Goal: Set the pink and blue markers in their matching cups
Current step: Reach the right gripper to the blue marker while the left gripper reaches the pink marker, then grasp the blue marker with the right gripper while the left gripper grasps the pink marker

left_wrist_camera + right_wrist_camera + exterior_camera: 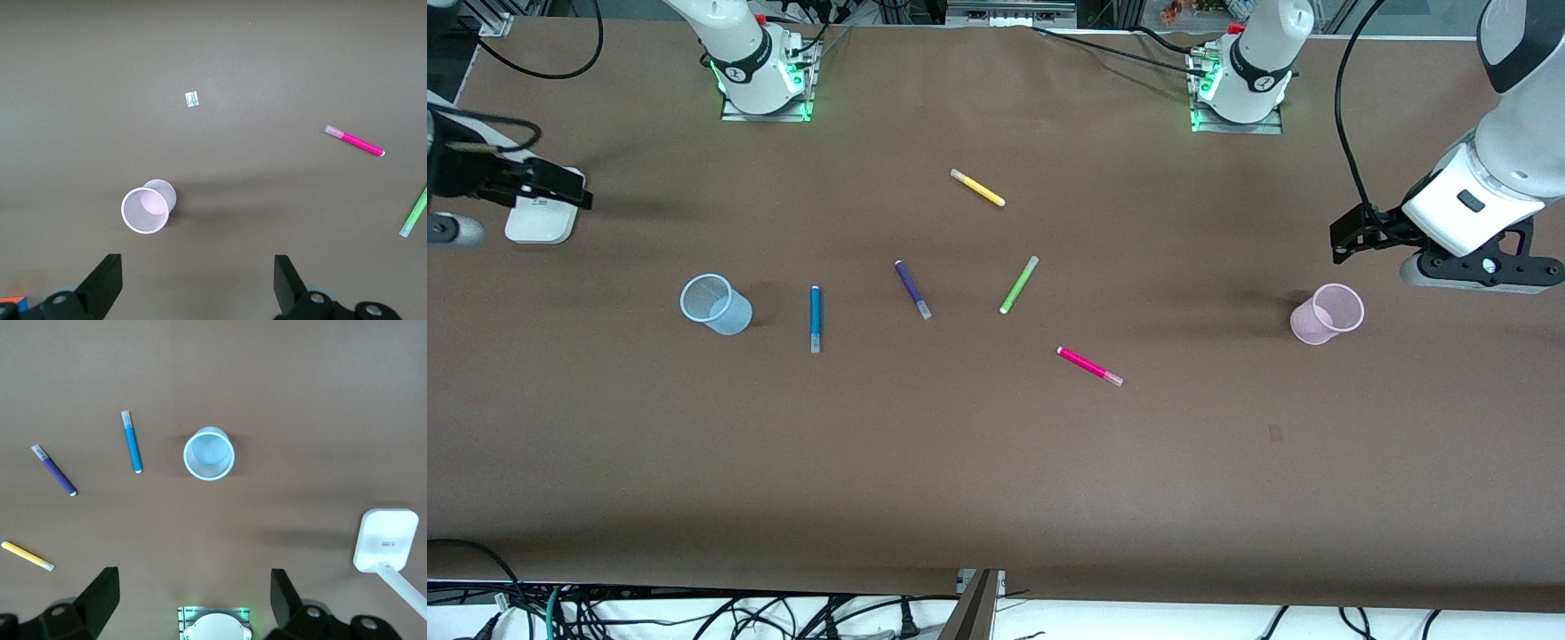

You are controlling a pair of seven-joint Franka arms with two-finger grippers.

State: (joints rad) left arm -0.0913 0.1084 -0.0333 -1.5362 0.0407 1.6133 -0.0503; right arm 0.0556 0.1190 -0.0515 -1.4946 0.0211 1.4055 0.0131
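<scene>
My right gripper should next grab the blue body of the blue marker [815,318], so that it can put the marker in the pale blue cup.
The pink marker [1089,365] lies flat on the table, and it also shows in the left wrist view [354,141]. The blue marker [815,318] lies beside the pale blue cup [716,304]; the right wrist view shows both the marker [132,442] and the cup [209,454]. The pale pink cup [1327,314] stands upright at the left arm's end and shows in the left wrist view [148,206]. My left gripper [1347,236] is open and empty in the air beside the pink cup [198,270]. My right gripper [569,188] is open and empty at the right arm's end [193,590].
A purple marker [912,289], a lime-green marker [1018,284] and a yellow marker [977,188] lie mid-table. A white block on a rod [541,218] sits by the right gripper. Both arm bases [765,84] stand along the table's edge farthest from the front camera.
</scene>
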